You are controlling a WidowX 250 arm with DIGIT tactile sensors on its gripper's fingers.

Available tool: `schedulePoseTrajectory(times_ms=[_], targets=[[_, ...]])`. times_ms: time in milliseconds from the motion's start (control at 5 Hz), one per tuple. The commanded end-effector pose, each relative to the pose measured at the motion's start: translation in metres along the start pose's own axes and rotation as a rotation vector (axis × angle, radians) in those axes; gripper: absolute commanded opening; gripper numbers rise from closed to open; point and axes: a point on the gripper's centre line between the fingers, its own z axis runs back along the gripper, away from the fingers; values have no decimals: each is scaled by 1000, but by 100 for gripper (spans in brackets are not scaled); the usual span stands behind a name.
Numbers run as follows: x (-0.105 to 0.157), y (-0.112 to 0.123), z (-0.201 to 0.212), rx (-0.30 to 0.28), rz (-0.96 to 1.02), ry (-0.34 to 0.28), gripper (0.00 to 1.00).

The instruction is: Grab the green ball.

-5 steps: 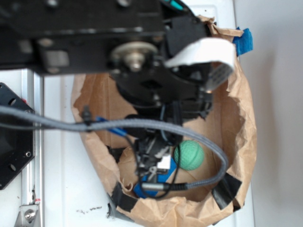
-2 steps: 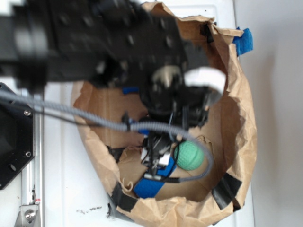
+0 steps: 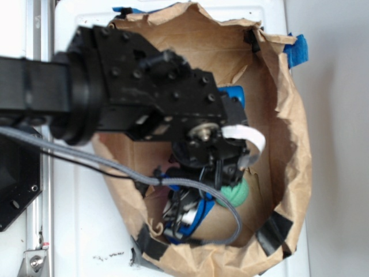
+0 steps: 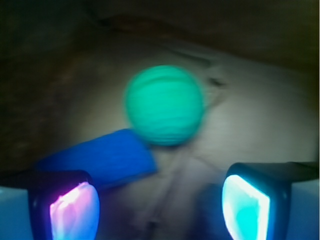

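Note:
My gripper needs to move forward before it closes on the green ball [image 4: 164, 105]. The ball is beyond both fingers, above the blue object [image 4: 102, 156].
The green ball [image 4: 164, 105] lies on brown paper ahead of my gripper [image 4: 160, 210], a little above the middle of the wrist view and blurred. My gripper is open: the left pad [image 4: 72, 210] glows pink, the right pad [image 4: 247, 207] glows cyan, and paper shows between them. The ball is clear of both pads. A blue object [image 4: 100, 160] rests against the ball's lower left. From outside, the black arm's wrist [image 3: 204, 135] hangs over the paper nest and hides part of the green ball [image 3: 237, 193]. The fingers are hard to make out there.
A crumpled brown paper wall [image 3: 291, 144] rings the ball, held down with black tape [image 3: 274, 235]. A grey cable [image 3: 230, 205] loops low across the nest. Something blue [image 3: 233, 95] shows behind the wrist. Blue tape [image 3: 296, 51] sits at the top right, and a metal rail [image 3: 40, 190] runs down the left.
The arm has swung down and across the exterior view, and its wrist now covers part of the green ball. The ball has stayed where it was.

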Motion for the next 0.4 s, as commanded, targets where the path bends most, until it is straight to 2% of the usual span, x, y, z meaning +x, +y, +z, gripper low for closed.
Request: schedulePoseTrajectory(times_ms=[0,200], targets=[[16,-24,11,49,-79,-131,100],[50,-11,7,40,-85,-154,100]])
